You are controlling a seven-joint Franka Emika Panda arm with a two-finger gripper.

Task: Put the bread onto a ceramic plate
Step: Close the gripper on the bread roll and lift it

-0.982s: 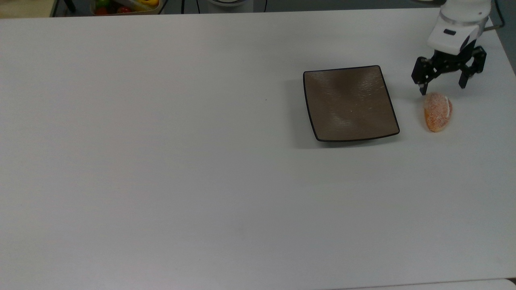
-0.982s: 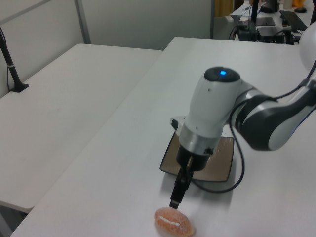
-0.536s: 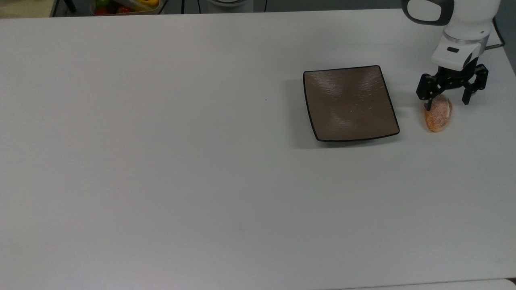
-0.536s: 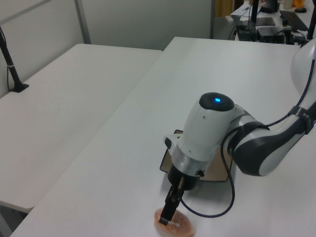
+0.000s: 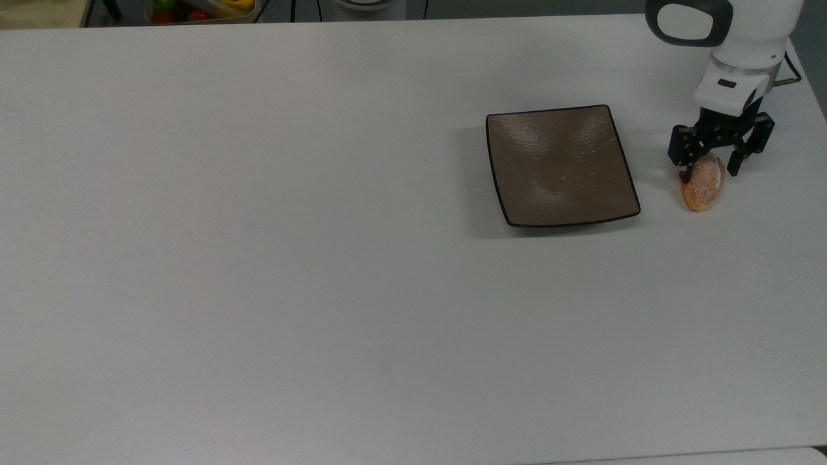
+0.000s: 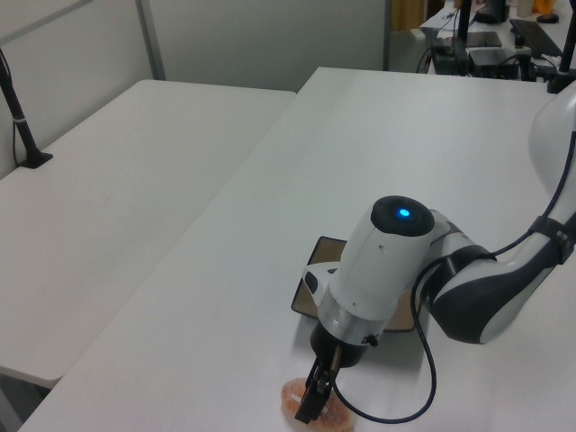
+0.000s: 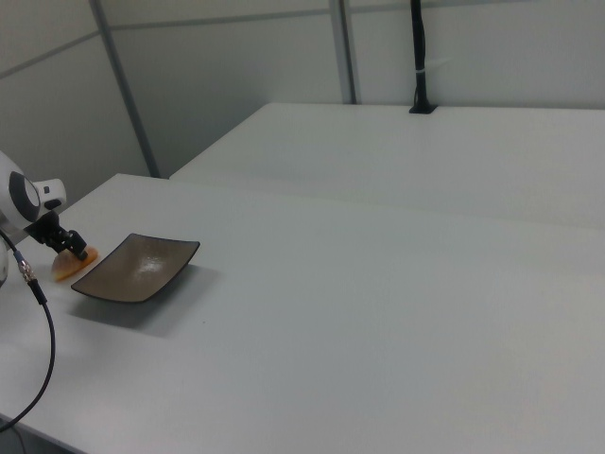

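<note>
My gripper grabs the bread [image 6: 294,394] across its middle next, to set the bread on the ceramic plate [image 6: 326,252].
The bread [image 5: 701,190] is a small orange-golden roll lying on the white table just right of the ceramic plate [image 5: 559,165] in the top view. The plate is square, glossy brown, and bare. My gripper [image 5: 708,174] is down over the bread's far end, open, with one black finger close on each side of it. In the left view the gripper [image 6: 315,409] points down onto the bread [image 6: 292,394], and the arm hides most of the plate [image 6: 326,252]. The right view shows the bread [image 7: 64,271] beside the plate's left end.
The white table [image 5: 258,258] stretches wide to the top view's left of the plate. A container of colourful items [image 5: 200,10] sits beyond the far edge. The table's right edge lies close to the arm. A black cable [image 6: 423,360] loops from the arm.
The gripper came down from beside the plate onto the bread's far end, and its fingers narrowed around the roll. The bread and plate have stayed in place.
</note>
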